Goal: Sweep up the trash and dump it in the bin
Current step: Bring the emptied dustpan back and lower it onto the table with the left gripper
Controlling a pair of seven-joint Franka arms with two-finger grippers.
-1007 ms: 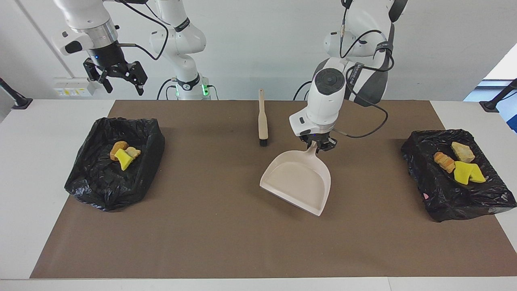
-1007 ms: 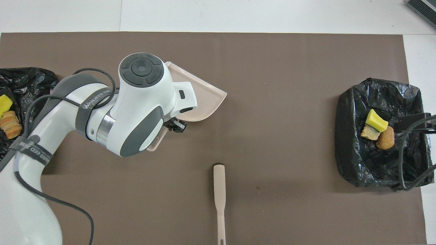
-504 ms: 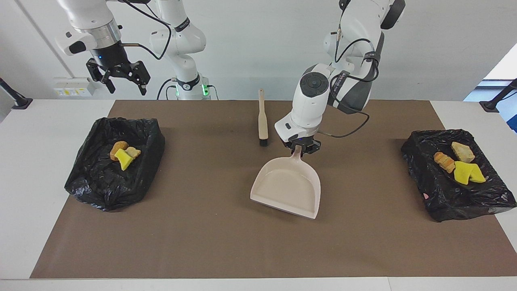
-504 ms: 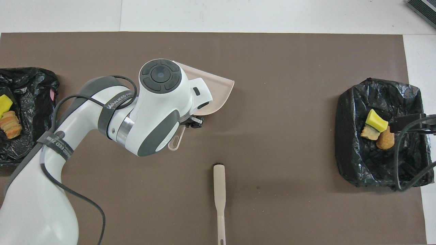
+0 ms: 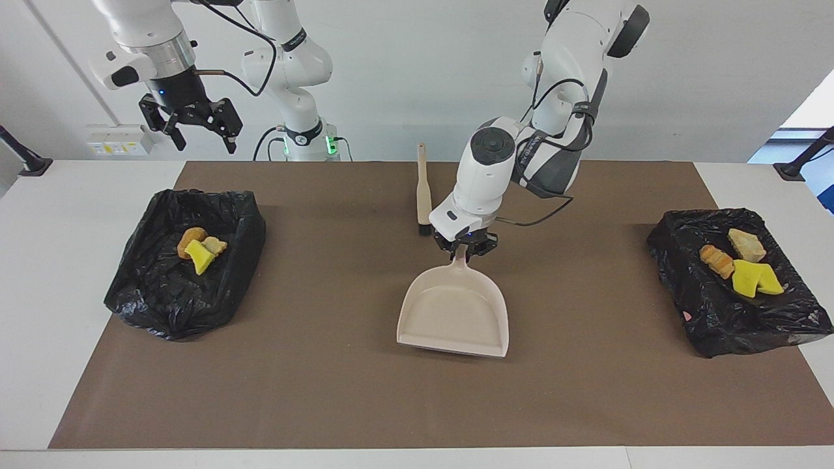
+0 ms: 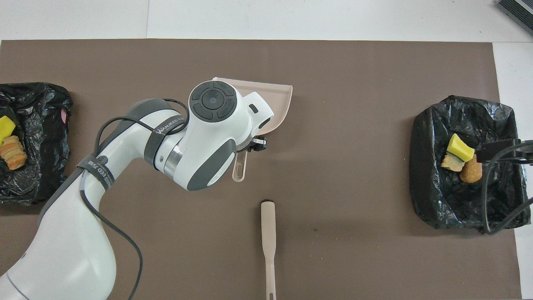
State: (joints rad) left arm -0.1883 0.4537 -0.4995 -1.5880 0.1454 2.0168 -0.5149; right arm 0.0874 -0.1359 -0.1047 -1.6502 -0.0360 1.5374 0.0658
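Note:
The dustpan hangs above the brown mat in the overhead view and would fall if I opened now, so my left gripper should keep holding it. It needs to carry the dustpan about 8 cm to the right and lower it about 4 cm first, then let go.
My left gripper is shut on the handle of the beige dustpan in the middle of the brown mat. The pan is empty, low at the mat, and its mouth points away from the robots. In the overhead view my left arm covers much of the dustpan. The trash lies in two black-lined bins: three pieces at the right arm's end and several pieces at the left arm's end. My right gripper is open and empty, raised over the table edge by the bin at its end.
A beige brush lies flat on the mat, nearer to the robots than the dustpan; it also shows in the overhead view. The other bin stands at the left arm's end of the mat.
My left arm has carried the dustpan toward the right arm's end and turned it, so its mouth now faces straight away from the robots. My right gripper shifted slightly sideways, then held still.

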